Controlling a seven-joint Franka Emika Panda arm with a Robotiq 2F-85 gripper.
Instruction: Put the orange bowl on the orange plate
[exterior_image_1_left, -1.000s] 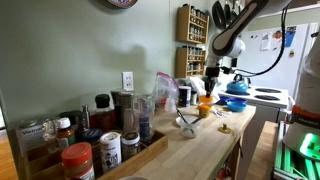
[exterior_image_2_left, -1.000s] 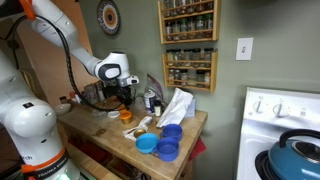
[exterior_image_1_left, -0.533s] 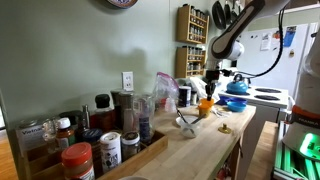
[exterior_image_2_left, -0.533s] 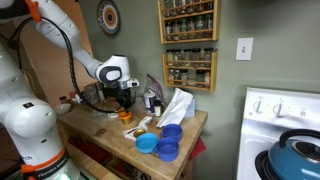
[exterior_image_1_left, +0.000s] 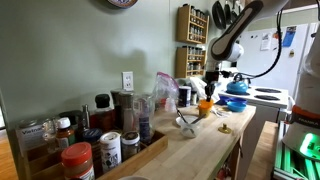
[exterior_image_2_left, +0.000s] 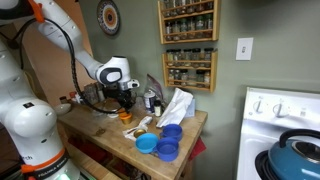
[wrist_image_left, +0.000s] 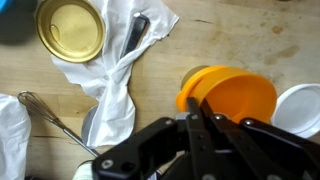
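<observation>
The orange bowl (exterior_image_1_left: 205, 105) sits low over the counter, the darker orange edge close beneath the bowl, so it is time for my gripper to release it.
My gripper (wrist_image_left: 200, 118) is shut on the near rim of the orange bowl (wrist_image_left: 242, 95), which I hold upright just above the wooden counter. A darker orange edge shows under the bowl's left side in the wrist view; it looks like the orange plate (wrist_image_left: 190, 90), mostly hidden by the bowl. In both exterior views the gripper (exterior_image_1_left: 209, 96) (exterior_image_2_left: 126, 104) points down at the counter with the bowl (exterior_image_1_left: 205, 105) (exterior_image_2_left: 126, 116) at its tips. I cannot tell whether the bowl touches the plate.
A crumpled white cloth (wrist_image_left: 120, 70), a round gold tin (wrist_image_left: 70, 28), a whisk (wrist_image_left: 45, 115) and a white dish (wrist_image_left: 300, 110) lie around the bowl. Blue dishes (exterior_image_2_left: 164, 142) sit near the counter's end. Jars (exterior_image_1_left: 90, 150) crowd the other end. A stove with a blue pot (exterior_image_1_left: 236, 88) stands beside the counter.
The arm has shifted only slightly, with the bowl still in the gripper over the same spot.
</observation>
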